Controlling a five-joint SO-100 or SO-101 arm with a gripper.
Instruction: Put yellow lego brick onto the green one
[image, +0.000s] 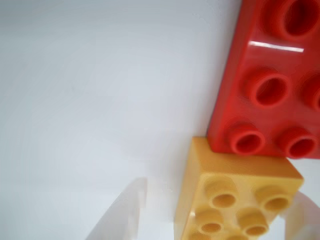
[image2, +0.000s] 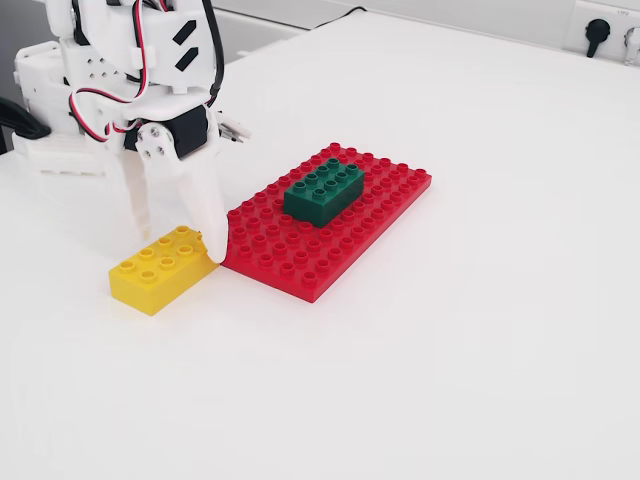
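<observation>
My gripper needs to stack the yellow brick onto the green brick, so next it should pick up the yellow lego brick (image2: 160, 270) by its long sides.
The yellow lego brick (image2: 160, 270) lies on the white table, its far end touching the left edge of the red studded baseplate (image2: 330, 225). The green brick (image2: 323, 190) sits on the baseplate near its middle. My gripper (image2: 180, 243) is open and lowered over the yellow brick's end nearest the baseplate, one white finger (image2: 140, 200) on each side. In the wrist view the yellow brick (image: 240, 190) sits between the fingertips of the gripper (image: 212, 222), with a clear gap to the left finger (image: 122, 215). The green brick is out of the wrist view.
The red baseplate (image: 270, 85) fills the wrist view's upper right, right against the yellow brick. The arm's white base (image2: 60, 90) stands at the back left. A wall socket (image2: 600, 30) is at the far right edge.
</observation>
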